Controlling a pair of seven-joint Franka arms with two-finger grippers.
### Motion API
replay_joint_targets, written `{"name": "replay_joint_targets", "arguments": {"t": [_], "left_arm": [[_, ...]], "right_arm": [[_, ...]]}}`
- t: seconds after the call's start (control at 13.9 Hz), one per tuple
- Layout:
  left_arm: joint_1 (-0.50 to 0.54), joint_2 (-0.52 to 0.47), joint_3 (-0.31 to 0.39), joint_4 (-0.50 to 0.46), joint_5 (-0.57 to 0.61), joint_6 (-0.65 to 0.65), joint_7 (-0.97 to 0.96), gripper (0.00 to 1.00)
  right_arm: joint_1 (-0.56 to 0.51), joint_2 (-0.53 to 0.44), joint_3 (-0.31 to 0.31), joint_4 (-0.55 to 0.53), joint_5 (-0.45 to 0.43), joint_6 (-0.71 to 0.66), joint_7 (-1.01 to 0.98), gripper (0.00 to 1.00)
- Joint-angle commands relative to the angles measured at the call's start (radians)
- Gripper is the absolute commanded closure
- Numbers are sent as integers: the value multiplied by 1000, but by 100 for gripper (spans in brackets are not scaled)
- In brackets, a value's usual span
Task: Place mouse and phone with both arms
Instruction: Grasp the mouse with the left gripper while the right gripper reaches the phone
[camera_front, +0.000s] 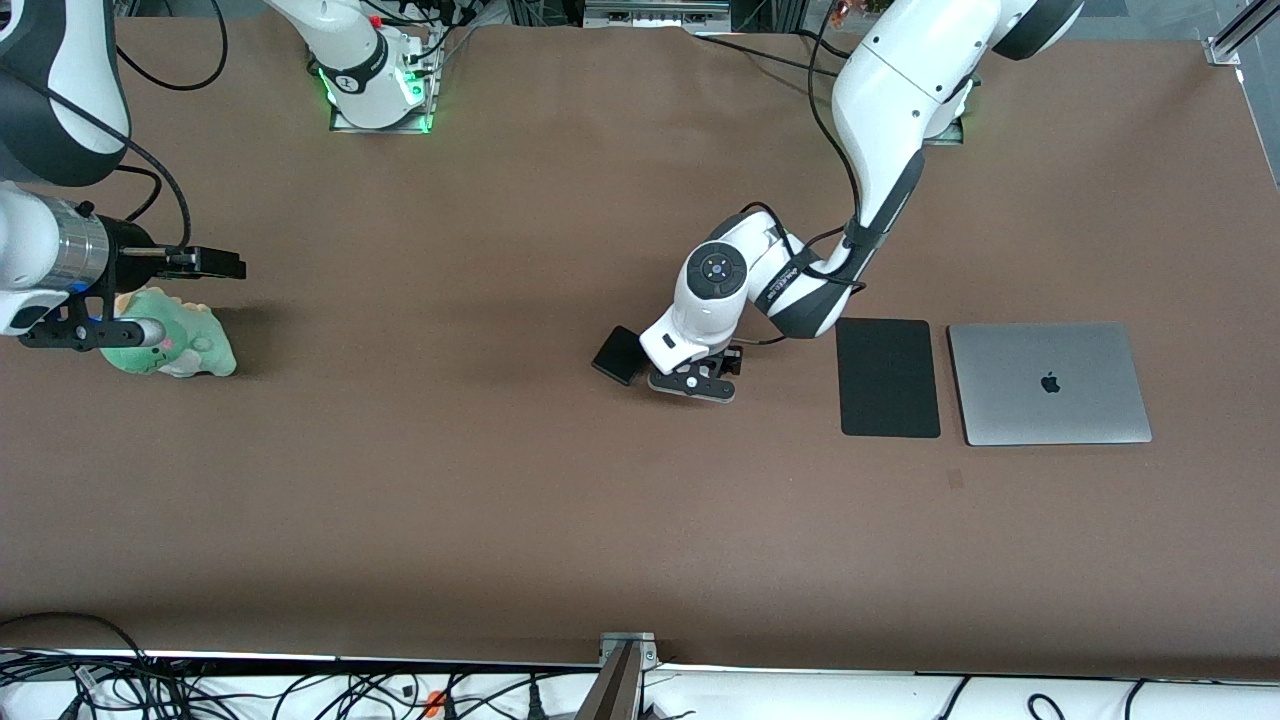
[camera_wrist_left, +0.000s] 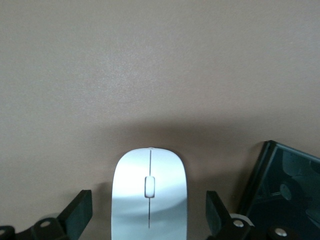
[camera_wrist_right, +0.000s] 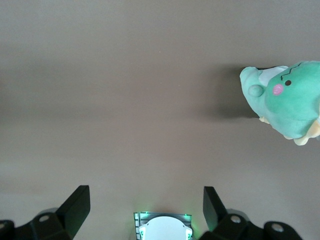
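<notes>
My left gripper is around the white mouse on the table, with my fingers on either side of the mouse, and will close on it.
The white mouse (camera_wrist_left: 149, 195) lies on the brown table between the open fingers of my left gripper (camera_wrist_left: 149, 210), with a gap on each side. In the front view the left hand (camera_front: 695, 375) is low over the table's middle and hides the mouse. The black phone (camera_front: 617, 354) lies right beside that hand, toward the right arm's end; its corner also shows in the left wrist view (camera_wrist_left: 285, 190). My right gripper (camera_front: 210, 263) is open and empty, held in the air at the right arm's end of the table; its fingers (camera_wrist_right: 75, 202) show in the right wrist view.
A green plush toy (camera_front: 175, 347) sits under the right gripper and shows in the right wrist view (camera_wrist_right: 287, 97). A flat black mat (camera_front: 887, 377) and a closed silver laptop (camera_front: 1048, 383) lie side by side toward the left arm's end.
</notes>
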Motion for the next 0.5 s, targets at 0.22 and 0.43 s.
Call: {"name": "replay_joint_targets", "arguments": {"t": [0.22,0.43], "left_arm": [[-22,6,13,-7,31,4,-40,0],[-22,-3,13,-7,31,-10,-35,64]], "right_arm": [[11,5,2,18,28,-5,13,0],[8,6,2,18,31,-5,21,0]]}}
